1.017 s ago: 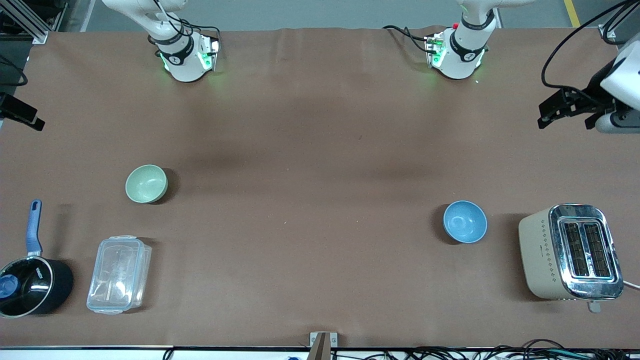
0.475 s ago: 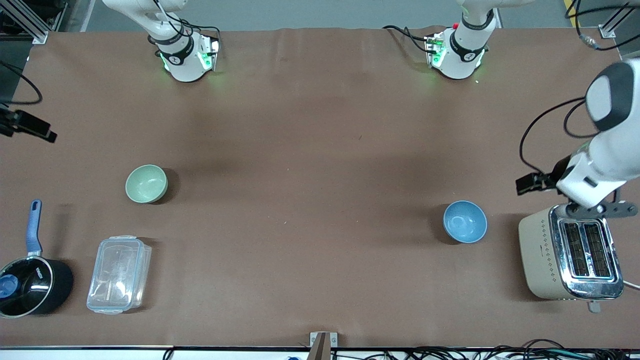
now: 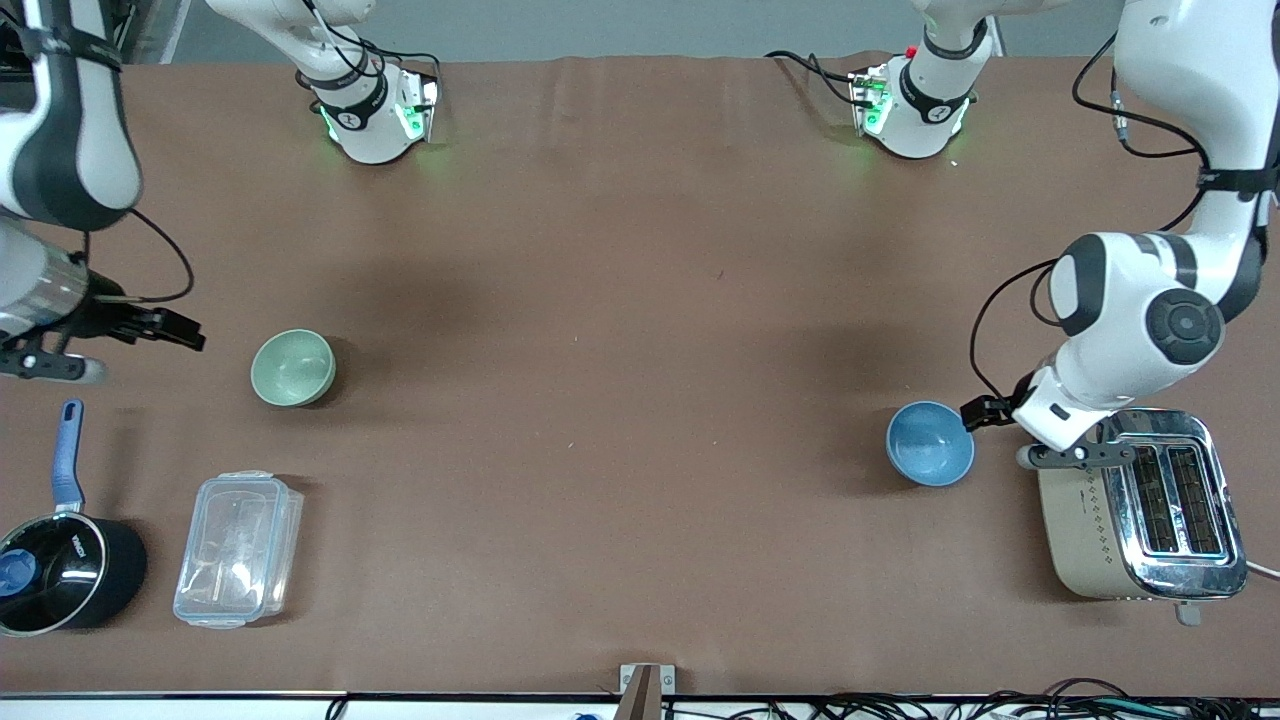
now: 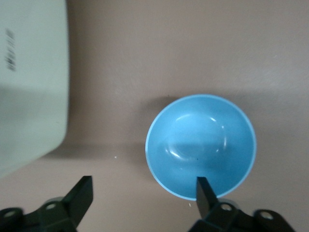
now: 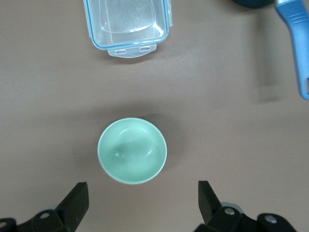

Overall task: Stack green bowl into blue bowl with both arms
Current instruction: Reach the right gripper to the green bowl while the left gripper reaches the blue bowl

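Note:
The green bowl next needs to be gripped by its rim (image 3: 293, 332) with my right gripper, to stack it into the blue bowl (image 3: 930, 443).
The green bowl (image 3: 293, 368) stands upright and empty toward the right arm's end of the table. It also shows in the right wrist view (image 5: 133, 151). The blue bowl (image 3: 930, 443) stands upright and empty toward the left arm's end, beside the toaster, and shows in the left wrist view (image 4: 200, 145). My right gripper (image 3: 175, 332) (image 5: 142, 198) is open and empty over bare table beside the green bowl. My left gripper (image 3: 985, 412) (image 4: 142, 193) is open and empty over the gap between the blue bowl and the toaster, with one finger (image 4: 203, 189) over the bowl's rim.
A beige and chrome toaster (image 3: 1140, 505) (image 4: 29, 87) stands close beside the blue bowl. A clear lidded container (image 3: 238, 548) (image 5: 126, 26) and a black pot (image 3: 60, 565) with a blue handle (image 5: 297, 43) lie nearer the front camera than the green bowl.
Both arms have swung in from the table's ends. The left gripper came down to the blue bowl's rim by the toaster. The right gripper moved toward the green bowl. The bowls have not moved.

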Robot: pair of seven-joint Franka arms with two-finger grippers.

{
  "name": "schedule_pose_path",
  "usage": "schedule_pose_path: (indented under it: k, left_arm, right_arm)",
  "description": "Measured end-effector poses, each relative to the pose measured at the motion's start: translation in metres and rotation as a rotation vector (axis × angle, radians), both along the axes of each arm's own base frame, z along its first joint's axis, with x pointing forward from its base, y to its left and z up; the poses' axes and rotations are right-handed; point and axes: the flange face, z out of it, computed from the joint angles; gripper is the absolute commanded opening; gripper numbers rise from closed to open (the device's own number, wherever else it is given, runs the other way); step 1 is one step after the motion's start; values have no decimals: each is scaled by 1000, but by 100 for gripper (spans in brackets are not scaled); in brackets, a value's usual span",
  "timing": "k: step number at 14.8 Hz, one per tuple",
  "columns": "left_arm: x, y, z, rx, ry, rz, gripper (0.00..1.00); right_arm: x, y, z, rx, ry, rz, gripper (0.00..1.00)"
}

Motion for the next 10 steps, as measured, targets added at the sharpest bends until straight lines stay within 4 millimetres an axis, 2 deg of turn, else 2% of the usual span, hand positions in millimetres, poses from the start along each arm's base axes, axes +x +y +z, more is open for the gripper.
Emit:
schedule_pose_path:
  k: [2, 4, 6, 8, 10]
  left_arm:
    - [-4, 0, -25, -4, 14, 11, 79]
    - [-4, -1, -48, -8, 23, 34, 65]
    - [-4, -1, -67, -13, 28, 46, 41]
    - [-5, -2, -82, -15, 33, 50, 17]
    - [-6, -1, -89, -16, 40, 55, 0]
  right_arm:
    - [-15, -10, -40, -9, -45, 16, 100]
    - [-30, -14, -73, -13, -58, 24, 100]
    - [-37, -13, -101, -13, -43, 26, 100]
    - [-35, -13, -126, -17, -41, 28, 100]
    - [-34, -14, -153, -26, -51, 30, 99]
